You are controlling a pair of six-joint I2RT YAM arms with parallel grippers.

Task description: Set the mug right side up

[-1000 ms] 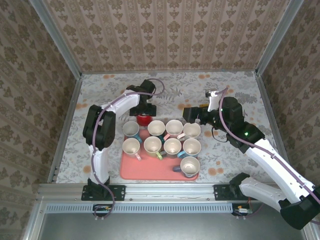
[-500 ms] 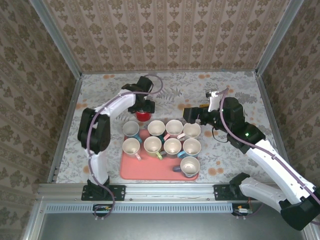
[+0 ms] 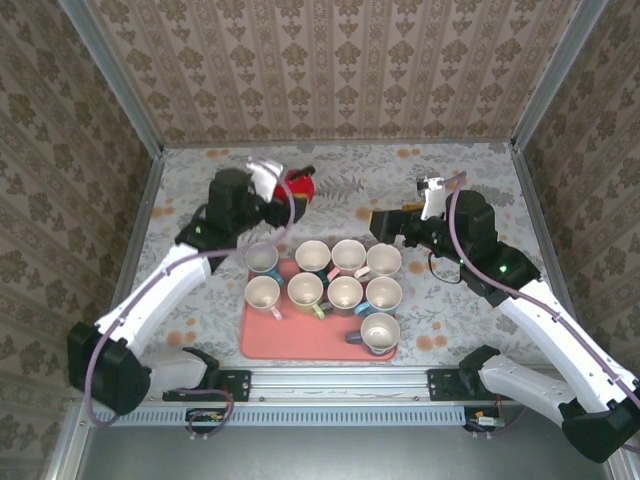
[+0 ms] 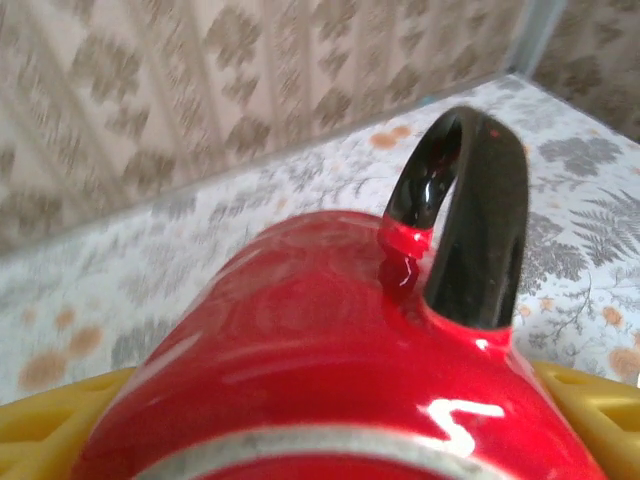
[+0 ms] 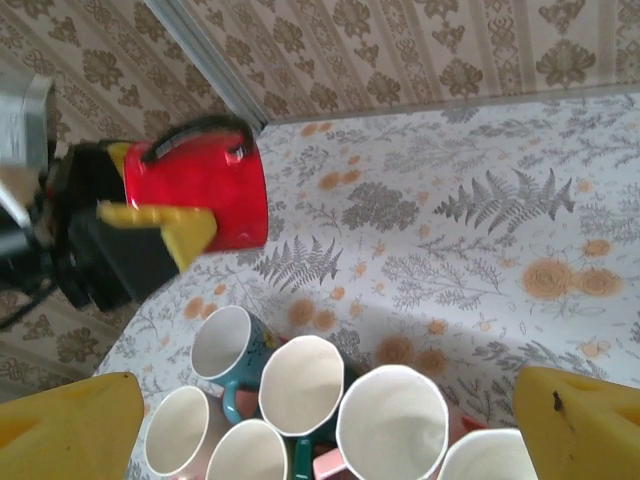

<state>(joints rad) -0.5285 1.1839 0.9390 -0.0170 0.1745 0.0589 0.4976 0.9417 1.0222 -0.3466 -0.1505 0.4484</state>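
Note:
I will grab the red mug with my right gripper by its black handle [image 3: 301, 173] [image 5: 205, 127], which is free of the left gripper's fingers, to set the mug upright.
The red mug [image 3: 301, 186] with a black handle [image 4: 470, 220] is up in the air over the back of the table, lying on its side with the handle uppermost. My left gripper [image 3: 287, 190] is shut on it, and its yellow fingers [image 4: 45, 425] press either side of the body. In the right wrist view the red mug [image 5: 205, 185] hangs at upper left in the left gripper [image 5: 150, 215], its open end facing right. My right gripper [image 3: 385, 222] hovers open behind the tray's right end, its fingers [image 5: 65, 430] wide apart with nothing between them.
A salmon tray [image 3: 300, 342] at the front middle carries several upright mugs, such as a teal one [image 5: 222, 352] and a white one [image 3: 381, 330]. The floral table [image 3: 470, 190] is bounded by metal rails and patterned walls.
The left arm has swung back and to the left, lifting the red mug off the table behind the tray and tipping it onto its side. The right arm has barely moved.

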